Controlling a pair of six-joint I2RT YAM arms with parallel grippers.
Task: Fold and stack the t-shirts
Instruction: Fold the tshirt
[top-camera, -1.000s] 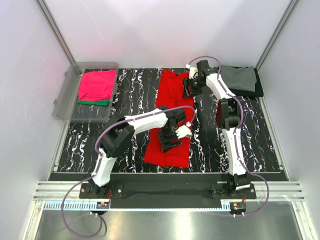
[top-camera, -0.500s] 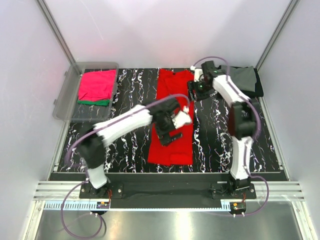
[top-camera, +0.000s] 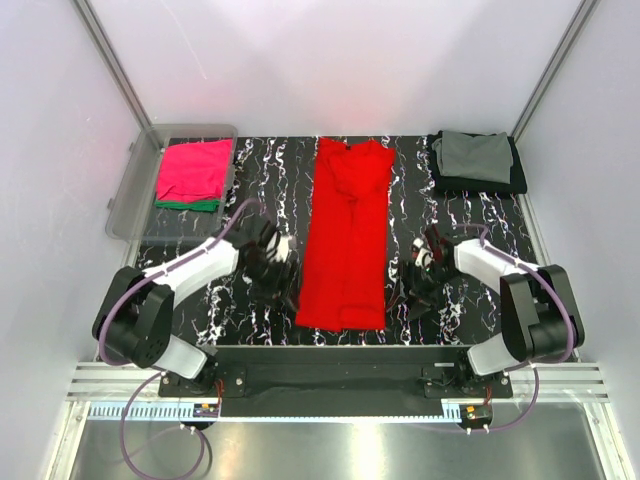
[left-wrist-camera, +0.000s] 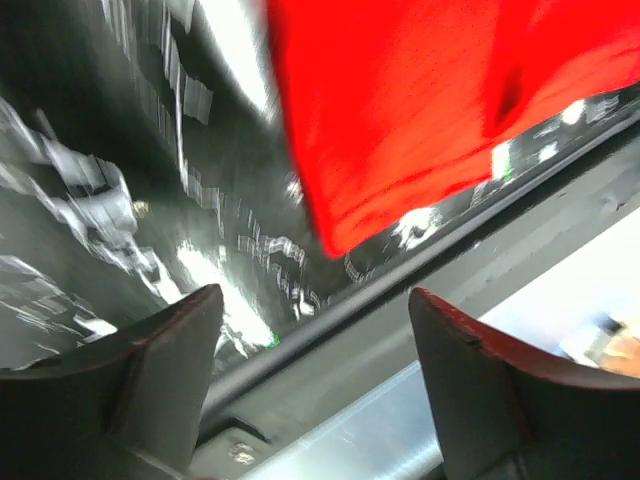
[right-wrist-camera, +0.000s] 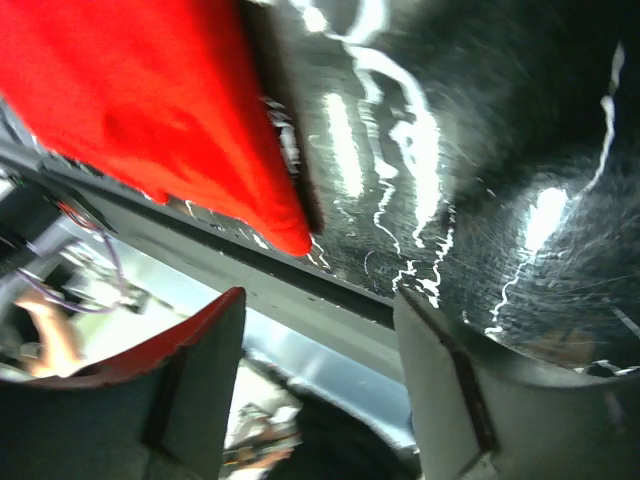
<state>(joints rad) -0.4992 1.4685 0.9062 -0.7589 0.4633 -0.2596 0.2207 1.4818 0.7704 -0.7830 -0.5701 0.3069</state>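
Next, my right gripper grabs the near corner beside it on the bright red t-shirt, to fold the t-shirt's near end over the folded strip (top-camera: 346, 240).
The bright red t-shirt (top-camera: 345, 235) lies folded into a long narrow strip down the middle of the black marbled table (top-camera: 460, 225). My left gripper (top-camera: 278, 285) is open and empty, low over the table just left of the shirt's near end. My right gripper (top-camera: 415, 290) is open and empty, just right of that end. The left wrist view shows the shirt's near corner (left-wrist-camera: 400, 120) and open fingers (left-wrist-camera: 165, 360). The right wrist view shows the other near corner (right-wrist-camera: 150, 120). A magenta-pink shirt (top-camera: 193, 168) lies on a green one (top-camera: 187, 205) in the clear bin. A grey shirt (top-camera: 474, 155) lies on a black one (top-camera: 515, 175) at the back right.
The clear plastic bin (top-camera: 130, 210) stands at the back left, partly off the table. The table's near edge and metal rail (top-camera: 330, 355) run just below both grippers. White walls enclose the sides and back.
Both arms have pulled back from over the red shirt to the near part of the table, one on each side. The shirt now lies flat, released by both grippers.
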